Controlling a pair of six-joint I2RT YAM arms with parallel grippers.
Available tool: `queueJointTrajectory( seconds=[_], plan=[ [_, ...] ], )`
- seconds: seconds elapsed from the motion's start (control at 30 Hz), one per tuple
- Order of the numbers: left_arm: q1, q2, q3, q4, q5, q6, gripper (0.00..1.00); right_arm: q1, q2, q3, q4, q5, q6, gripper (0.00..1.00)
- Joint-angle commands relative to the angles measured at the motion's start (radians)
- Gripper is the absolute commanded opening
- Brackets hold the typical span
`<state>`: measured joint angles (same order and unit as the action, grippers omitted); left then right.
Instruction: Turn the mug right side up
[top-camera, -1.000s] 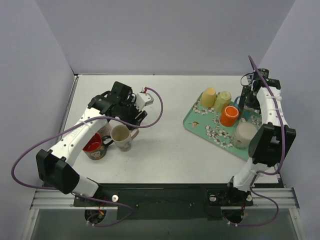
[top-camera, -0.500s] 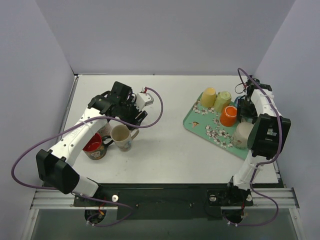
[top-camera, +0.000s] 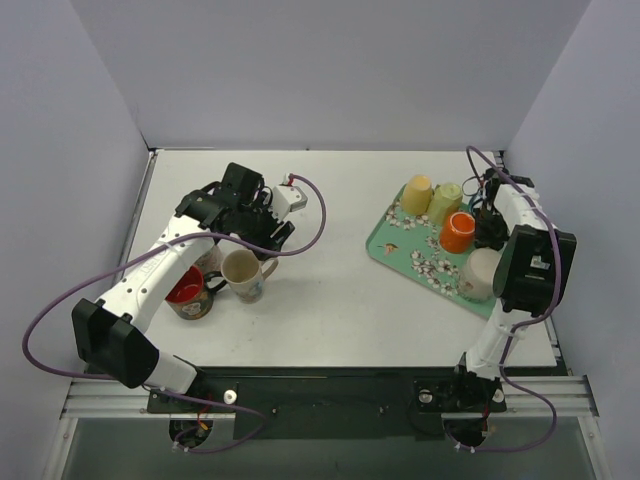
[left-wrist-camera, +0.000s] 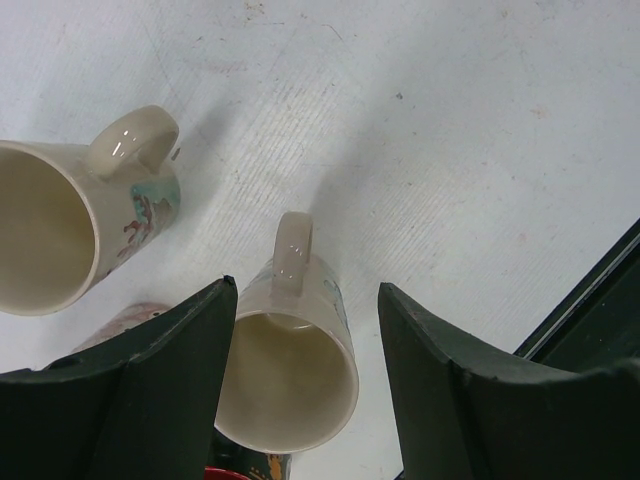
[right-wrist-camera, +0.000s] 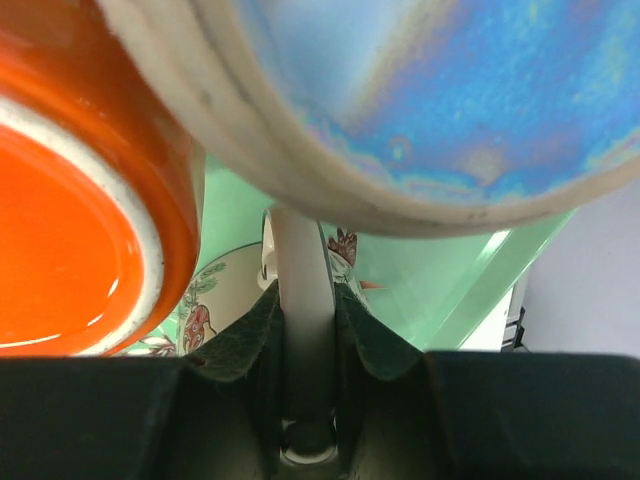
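The upside-down mug needs to be set upright, so the left gripper should next grab the mug's rim and leave the mug's handle to the right gripper.
On the tray an upside-down mug (right-wrist-camera: 440, 90) fills the right wrist view, showing a shiny bluish base. My right gripper (right-wrist-camera: 305, 300) is shut on the pale handle (right-wrist-camera: 300, 250) of the white mug next to it. From above, that gripper (top-camera: 487, 226) sits low over the tray's right side, beside the orange mug (top-camera: 459, 231), and the arm hides only the right edge of the gripped mug. My left gripper (left-wrist-camera: 305, 330) hangs open over an upright cream mug (left-wrist-camera: 290, 370), which shows between its fingers without touching them. In the top view the left gripper (top-camera: 262, 228) is just behind that mug (top-camera: 243, 270).
The green flowered tray (top-camera: 400, 245) also holds a yellow cup (top-camera: 417, 194), a pale green cup (top-camera: 445, 200) and an upside-down white mug (top-camera: 482, 272). A red mug (top-camera: 186, 292) and another cream mug (left-wrist-camera: 60, 230) stand by the left gripper.
My right gripper has come down and toward the near side to the right of the orange mug, and its jaws have shut on the mug's handle. The left arm has not moved.
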<state>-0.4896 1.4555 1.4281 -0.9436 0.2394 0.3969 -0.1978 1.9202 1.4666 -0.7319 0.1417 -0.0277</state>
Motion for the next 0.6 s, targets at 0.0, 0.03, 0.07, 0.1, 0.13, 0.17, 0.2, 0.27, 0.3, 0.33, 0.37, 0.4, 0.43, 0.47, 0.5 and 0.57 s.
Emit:
queueJointTrajectory(
  seconds=[0.0,0.03,0.07,0.1,0.13,0.17,0.2,0.27,0.3,0.33,0.37,0.4,0.43,0.47,0.5,0.57],
  plan=[
    [0.005,-0.034,0.045,0.012,0.032,0.002,0.68,0.029,-0.108,-0.040,-0.049,0.024,0.018,0.00],
    [0.005,-0.032,0.043,0.014,0.041,0.002,0.68,0.040,-0.156,-0.048,-0.047,0.027,0.025,0.00],
    [0.005,-0.034,0.043,0.016,0.046,0.002,0.68,0.047,-0.180,-0.064,-0.044,0.027,0.028,0.00],
    [0.005,-0.034,0.045,0.017,0.052,0.000,0.68,0.066,-0.240,-0.080,-0.034,0.030,0.028,0.00],
    [0.005,-0.034,0.045,0.017,0.058,0.002,0.68,0.073,-0.277,-0.107,-0.023,0.032,0.028,0.00],
    [0.005,-0.034,0.046,0.017,0.064,0.002,0.68,0.093,-0.333,-0.121,-0.003,0.035,0.028,0.00],
    [0.005,-0.035,0.048,0.017,0.069,0.002,0.68,0.101,-0.369,-0.146,0.006,0.029,0.028,0.00],
    [0.005,-0.037,0.049,0.025,0.075,-0.009,0.68,0.118,-0.446,-0.181,0.040,0.009,0.028,0.00],
    [0.005,-0.038,0.051,0.031,0.077,-0.019,0.68,0.124,-0.493,-0.215,0.075,-0.040,0.028,0.00],
    [0.005,-0.041,0.051,0.035,0.078,-0.021,0.68,0.126,-0.510,-0.233,0.122,-0.072,0.028,0.00],
    [0.005,-0.041,0.054,0.038,0.086,-0.021,0.69,0.127,-0.550,-0.277,0.144,-0.100,0.052,0.00],
    [0.005,-0.041,0.060,0.042,0.086,-0.023,0.68,0.127,-0.565,-0.296,0.184,-0.105,0.060,0.00],
    [0.006,-0.043,0.064,0.043,0.092,-0.029,0.68,0.129,-0.598,-0.328,0.202,-0.111,0.067,0.00],
    [0.006,-0.041,0.069,0.045,0.098,-0.032,0.68,0.130,-0.618,-0.345,0.248,-0.110,0.077,0.00],
    [0.006,-0.043,0.077,0.049,0.106,-0.041,0.68,0.138,-0.647,-0.373,0.271,-0.106,0.089,0.00],
    [0.008,-0.046,0.083,0.084,0.130,-0.061,0.68,0.158,-0.696,-0.402,0.328,-0.134,0.092,0.00]
  ],
)
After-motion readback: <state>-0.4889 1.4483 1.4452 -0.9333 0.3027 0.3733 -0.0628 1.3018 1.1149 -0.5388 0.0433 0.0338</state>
